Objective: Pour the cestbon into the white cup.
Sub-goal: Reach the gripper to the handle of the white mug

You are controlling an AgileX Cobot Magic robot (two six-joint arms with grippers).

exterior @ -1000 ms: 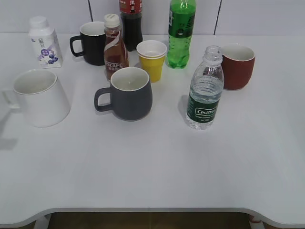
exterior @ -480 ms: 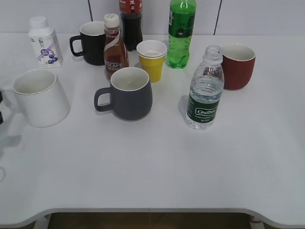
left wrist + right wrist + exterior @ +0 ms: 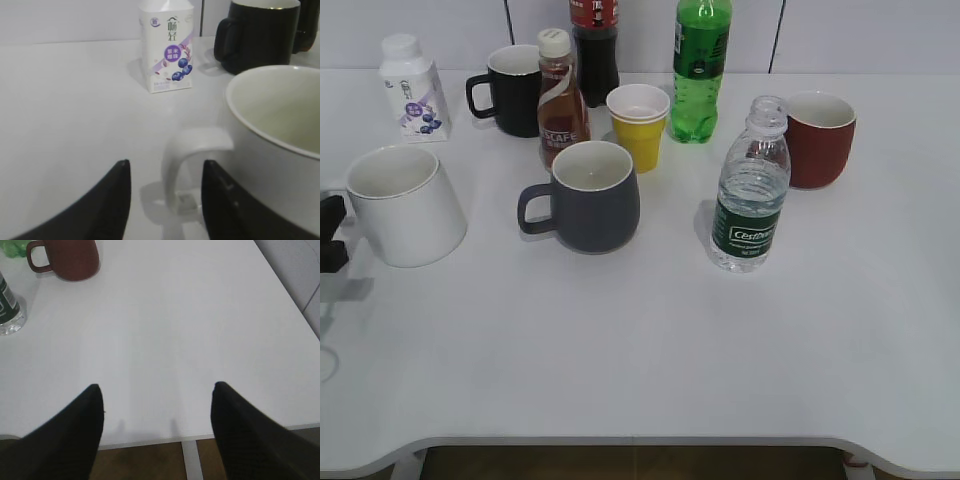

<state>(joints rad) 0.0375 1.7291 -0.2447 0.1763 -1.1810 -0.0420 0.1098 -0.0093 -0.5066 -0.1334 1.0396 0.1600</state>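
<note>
The left gripper grabs the white cup by its slim handle next, since the white cup's broad body (image 3: 412,215) spans wider than the open fingers.
The cestbon (image 3: 750,190), a clear ribbed bottle with a dark green label and no cap, stands upright right of centre; its base shows at the left edge of the right wrist view (image 3: 7,310). The white cup (image 3: 405,205) stands at the left, handle pointing left. My left gripper (image 3: 333,235) is open at the table's left edge, its fingers on either side of the cup's handle (image 3: 192,150) without closing on it; it also shows in the left wrist view (image 3: 166,165). My right gripper (image 3: 156,386) is open and empty above the table's front edge, out of the exterior view.
A grey mug (image 3: 590,195) stands in the middle. Behind it are a coffee bottle (image 3: 560,100), a yellow paper cup (image 3: 640,125), a black mug (image 3: 515,90), a cola bottle (image 3: 595,45) and a green soda bottle (image 3: 698,70). A red mug (image 3: 820,138) stands behind the cestbon. A small white bottle (image 3: 412,90) is at far left.
My left gripper has come into view from the left edge and moved right, up to the white cup's handle. Nothing on the table has moved.
</note>
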